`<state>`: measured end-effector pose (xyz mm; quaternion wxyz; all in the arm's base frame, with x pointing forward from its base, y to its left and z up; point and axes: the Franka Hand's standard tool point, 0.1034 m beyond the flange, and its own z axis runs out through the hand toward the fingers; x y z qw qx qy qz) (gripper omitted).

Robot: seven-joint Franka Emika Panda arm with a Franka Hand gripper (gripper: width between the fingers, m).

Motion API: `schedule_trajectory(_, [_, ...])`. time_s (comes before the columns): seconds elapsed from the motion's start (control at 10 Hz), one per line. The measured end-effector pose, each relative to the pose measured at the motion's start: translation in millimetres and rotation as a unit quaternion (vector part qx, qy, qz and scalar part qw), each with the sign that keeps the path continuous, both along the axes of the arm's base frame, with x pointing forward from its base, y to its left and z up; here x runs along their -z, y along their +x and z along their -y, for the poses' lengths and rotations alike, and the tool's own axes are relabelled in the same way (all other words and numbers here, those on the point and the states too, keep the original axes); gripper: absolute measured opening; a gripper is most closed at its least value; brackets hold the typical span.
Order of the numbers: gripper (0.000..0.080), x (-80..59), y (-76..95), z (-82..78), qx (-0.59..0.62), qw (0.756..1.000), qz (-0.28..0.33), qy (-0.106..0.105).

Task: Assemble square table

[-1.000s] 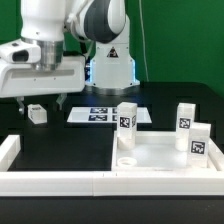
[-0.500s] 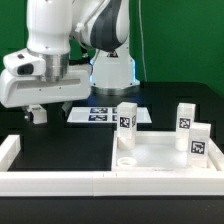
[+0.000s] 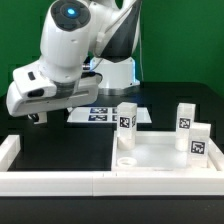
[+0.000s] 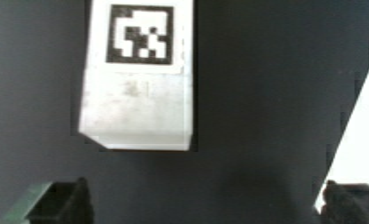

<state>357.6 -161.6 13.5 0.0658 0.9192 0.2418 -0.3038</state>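
I need to move my gripper toward the leg before I close it on the leg. My fingers are short of the leg's plain end [image 4: 136,135] and would miss if I closed now.
The white square table top [image 3: 160,152] lies at the exterior view's lower right, against the border walls. Three white tagged legs stand upright on or by it: one at its back left corner [image 3: 127,118] and two at its right [image 3: 186,117] [image 3: 199,141]. A fourth leg [image 4: 136,80] lies on the black table. In the exterior view it is mostly hidden under my gripper [image 3: 36,115]. In the wrist view my gripper [image 4: 206,205] is open and empty. Its dark fingertips [image 4: 56,205] stand wide apart just short of the leg's plain end.
The marker board [image 3: 100,113] lies behind the gripper, near the robot base. Low white border walls run along the front [image 3: 60,182] and the exterior view's left [image 3: 8,150]. A pale edge [image 4: 366,120] shows at the side of the wrist view.
The arm has swung and tilted, bringing the wrist lower over the lying leg at the exterior view's left. The table top and standing legs have not moved.
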Motion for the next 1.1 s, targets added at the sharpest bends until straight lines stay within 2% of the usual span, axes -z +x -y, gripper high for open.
schedule_trajectory(0.2, [0.0649,-15.1,-2.6,1.2,0.002,0.999,-0.052,-0.012])
schedule_trajectory(0.3, [0.0649,-17.8,-4.6,2.3,0.004,0.997,-0.069,-0.018])
schedule_trajectory(0.4, [0.0649,-15.9,-6.0,2.5,0.006,0.996,-0.085,-0.029])
schedule_trajectory(0.6, [0.0649,-15.5,-5.7,3.7,0.006,0.996,-0.083,-0.029])
schedule_trajectory(0.7, [0.0649,-14.0,-6.4,11.0,-0.003,0.996,-0.084,-0.031])
schedule_trajectory(0.8, [0.0649,-12.0,-11.1,27.2,-0.012,0.995,-0.085,-0.043])
schedule_trajectory(0.9, [0.0649,-12.7,-17.4,36.8,-0.015,0.995,-0.086,-0.055])
schedule_trajectory(1.0, [0.0649,-8.2,-25.4,37.7,0.004,0.994,-0.078,-0.072])
schedule_trajectory(1.1, [0.0649,-4.3,-32.8,37.8,0.016,0.993,-0.079,-0.081])
